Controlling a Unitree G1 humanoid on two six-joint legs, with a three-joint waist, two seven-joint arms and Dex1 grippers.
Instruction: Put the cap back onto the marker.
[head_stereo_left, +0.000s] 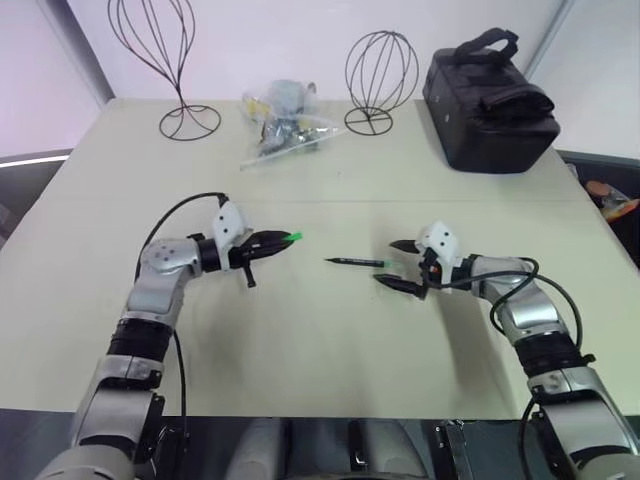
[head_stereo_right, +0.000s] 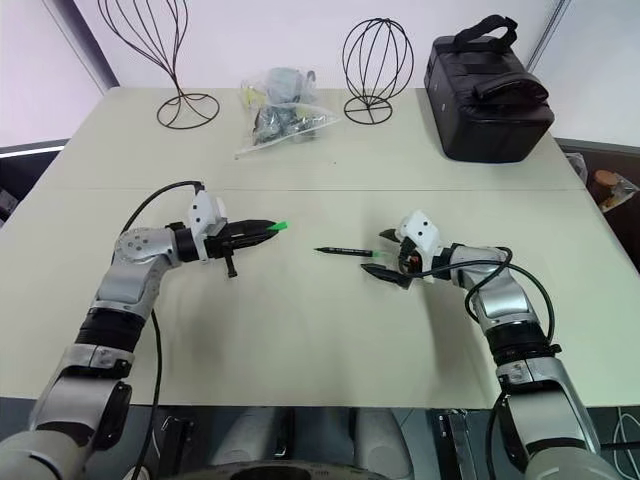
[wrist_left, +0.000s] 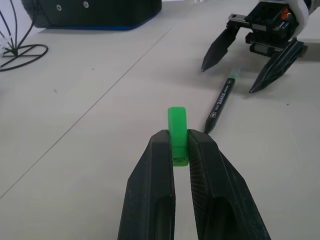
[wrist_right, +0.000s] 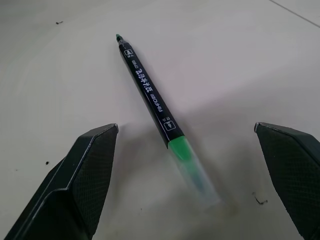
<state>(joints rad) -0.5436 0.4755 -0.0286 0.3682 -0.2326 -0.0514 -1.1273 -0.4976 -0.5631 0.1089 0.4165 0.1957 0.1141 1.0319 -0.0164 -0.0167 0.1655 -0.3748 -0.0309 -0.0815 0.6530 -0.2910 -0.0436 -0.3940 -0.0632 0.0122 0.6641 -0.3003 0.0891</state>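
Observation:
My right gripper's fingers are on either side of the marker's green end (head_stereo_left: 383, 264) (wrist_right: 182, 149), low over the table. My right gripper needs to close on it now.
The cap (wrist_left: 177, 117), small and bright green, is pinched between the black fingertips of my left gripper (head_stereo_left: 285, 240), which is shut on it and hovers just above the table, pointing right. The marker (head_stereo_left: 355, 262) lies flat on the table in the middle, a slim black barrel with its fine tip toward the cap and its pale green end (wrist_right: 192, 167) toward my right gripper (head_stereo_left: 386, 263). That gripper is open wide, low over the table, its two fingers standing on either side of the marker's green end without touching it.
A black bag (head_stereo_left: 490, 100) sits at the table's far right. Two wire stands (head_stereo_left: 185, 60) (head_stereo_left: 380, 70) and a clear plastic bag of small items (head_stereo_left: 280, 120) stand along the back. The cream table (head_stereo_left: 320, 350) stretches bare toward its front edge.

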